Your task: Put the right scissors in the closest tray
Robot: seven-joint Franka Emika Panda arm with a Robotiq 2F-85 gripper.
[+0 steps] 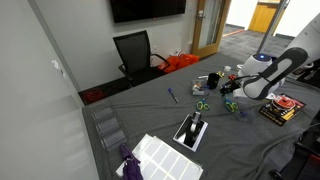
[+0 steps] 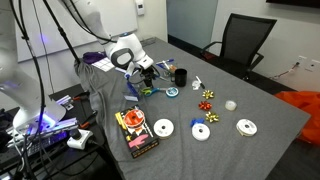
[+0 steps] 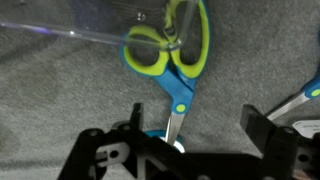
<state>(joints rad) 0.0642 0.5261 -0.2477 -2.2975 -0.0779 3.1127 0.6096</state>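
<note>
My fingers straddle the blades but are above them, so my gripper should come down first, then close on the scissors (image 1: pixel 233 106).
In the wrist view a pair of scissors (image 3: pixel 176 58) with light-green handle loops, blue shanks and short metal blades lies flat on the grey cloth, with the blades pointing toward me. My gripper (image 3: pixel 195 128) is open and empty just above the blade tips, one finger on each side. The blade of a second pair (image 3: pixel 298 101) shows at the right edge. In both exterior views the gripper (image 1: pixel 230 90) (image 2: pixel 147 76) hovers low over the scissors (image 1: pixel 233 106) (image 2: pixel 148 90). Another green pair (image 1: pixel 202 104) lies apart on the cloth. Clear trays (image 1: pixel 106 126) stand at the far end of the table.
A clear plastic bin (image 3: pixel 70 31) lies by the scissors' handles, with a blue tape ring (image 2: pixel 172 91) nearby. Also on the table are a blue pen (image 1: pixel 172 95), a black cup (image 2: pixel 180 75), discs (image 2: pixel 163 128), bows (image 2: pixel 207 98), a boxed ribbon package (image 2: pixel 135 134) and a white tray (image 1: pixel 157 160).
</note>
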